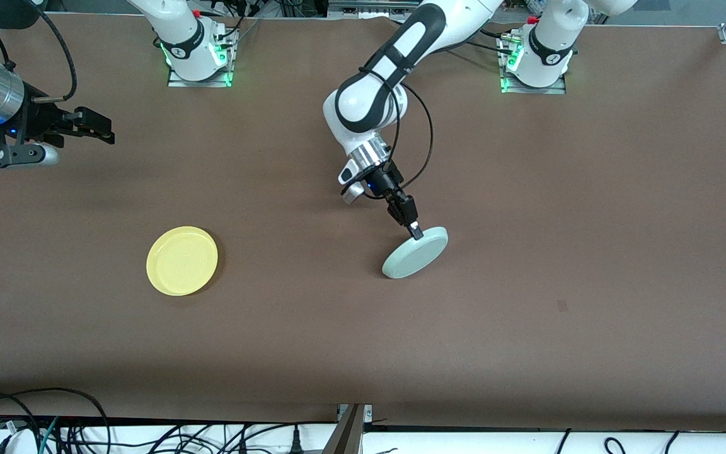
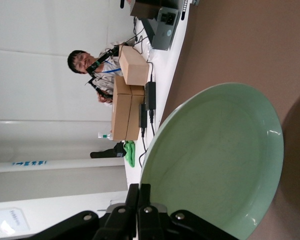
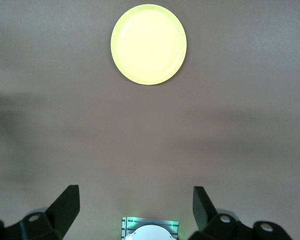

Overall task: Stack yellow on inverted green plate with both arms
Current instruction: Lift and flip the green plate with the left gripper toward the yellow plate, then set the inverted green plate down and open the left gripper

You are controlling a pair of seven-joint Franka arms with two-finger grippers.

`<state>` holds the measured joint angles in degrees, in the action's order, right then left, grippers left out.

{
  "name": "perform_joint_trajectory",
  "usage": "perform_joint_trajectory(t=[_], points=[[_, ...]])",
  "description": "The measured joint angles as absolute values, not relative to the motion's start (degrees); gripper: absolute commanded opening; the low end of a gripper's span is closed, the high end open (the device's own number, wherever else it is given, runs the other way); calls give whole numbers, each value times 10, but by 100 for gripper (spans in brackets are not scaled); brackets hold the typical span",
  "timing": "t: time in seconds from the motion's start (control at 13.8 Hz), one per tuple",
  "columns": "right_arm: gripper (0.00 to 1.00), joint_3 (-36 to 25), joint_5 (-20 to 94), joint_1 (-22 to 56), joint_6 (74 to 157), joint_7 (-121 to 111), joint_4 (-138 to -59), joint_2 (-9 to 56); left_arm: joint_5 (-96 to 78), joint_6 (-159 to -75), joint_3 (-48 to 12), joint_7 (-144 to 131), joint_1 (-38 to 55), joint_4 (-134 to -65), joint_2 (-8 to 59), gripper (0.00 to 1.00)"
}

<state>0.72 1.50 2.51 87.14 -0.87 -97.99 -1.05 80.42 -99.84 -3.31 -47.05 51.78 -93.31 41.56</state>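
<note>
My left gripper needs to stay closed on the green plate (image 2: 215,160) and lower about 1 cm first, then open to set the plate upside down, because my fingers still hold the plate's rim tilted up off the table.
The pale mint-green plate (image 1: 416,253) is near the table's middle, tilted up on its edge, with its flat underside toward the front camera. My left gripper (image 1: 414,231) is shut on its upper rim. In the left wrist view the plate (image 2: 220,155) fills much of the frame, with the left gripper (image 2: 144,192) pinching the rim. The bright yellow plate (image 1: 182,260) lies flat, rim up, toward the right arm's end of the table. My right gripper (image 1: 108,129) is open and empty, held up and waiting at the right arm's end. The right wrist view shows the yellow plate (image 3: 149,44) beyond the open right gripper (image 3: 136,200).
The two arm bases (image 1: 198,60) (image 1: 534,66) stand along the table edge farthest from the front camera. Cables (image 1: 54,422) hang along the edge nearest it. Cardboard boxes (image 2: 127,97) and a person (image 2: 82,62) are off the table in the left wrist view.
</note>
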Motion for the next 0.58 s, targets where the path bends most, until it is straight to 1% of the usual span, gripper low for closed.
perform_joint_trajectory(t=[0.15,0.22,0.36,0.44,0.51,0.58], points=[[100,7,15,25,871,-9,-980,-10,804,-988,-41,-481,526,-932,419,0],[100,7,15,25,871,-9,-980,-10,796,-987,-47,-483,527,-930,419,11],[100,7,15,25,871,-9,-980,-10,763,-989,-57,-483,528,-922,419,44],[100,7,15,25,871,-9,-980,-10,750,-994,-67,-484,527,-920,421,63],[100,7,15,25,871,-9,-980,-10,739,-997,-77,-485,527,-919,425,68],[100,7,15,25,871,-9,-980,-10,727,-1000,-85,-489,528,-919,431,92]])
